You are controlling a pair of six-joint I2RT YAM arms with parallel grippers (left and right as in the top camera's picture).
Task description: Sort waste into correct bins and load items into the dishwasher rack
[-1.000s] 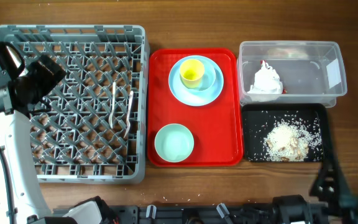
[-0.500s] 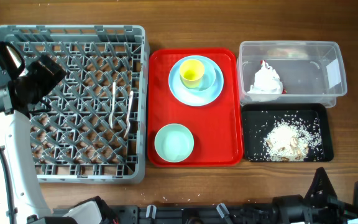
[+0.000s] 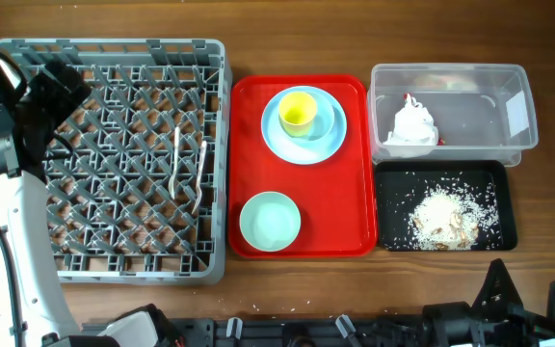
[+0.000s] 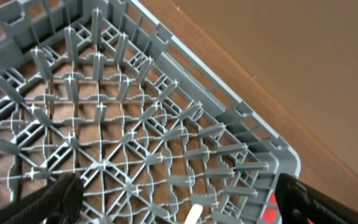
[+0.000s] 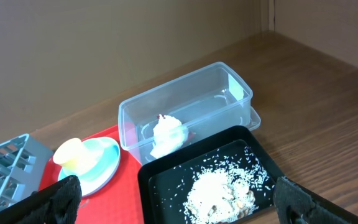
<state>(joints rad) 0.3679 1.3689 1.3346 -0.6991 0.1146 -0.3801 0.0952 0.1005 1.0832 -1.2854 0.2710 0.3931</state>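
The pale bowl will next be pinched by its rim with my left gripper, with one finger inside the bowl. The bowl's base will stay free to load into the dishwasher rack.
The grey dishwasher rack holds the white spoon and fork. My left gripper hovers over its far left part, open and empty. On the red tray the yellow cup stands on the light blue plate, with the pale bowl in front. The clear tub holds the napkin and a bit of red wrapper. The black tray holds rice scraps. My right gripper is open and empty, high over the table's front right.
Bare wood table shows behind the rack and to the right of the tub. The arm bases run along the front edge. In the right wrist view the tub sits behind the black tray.
My right gripper pulled back from beside the black tray to the front edge. My left gripper shifted slightly toward the rack's far left corner.
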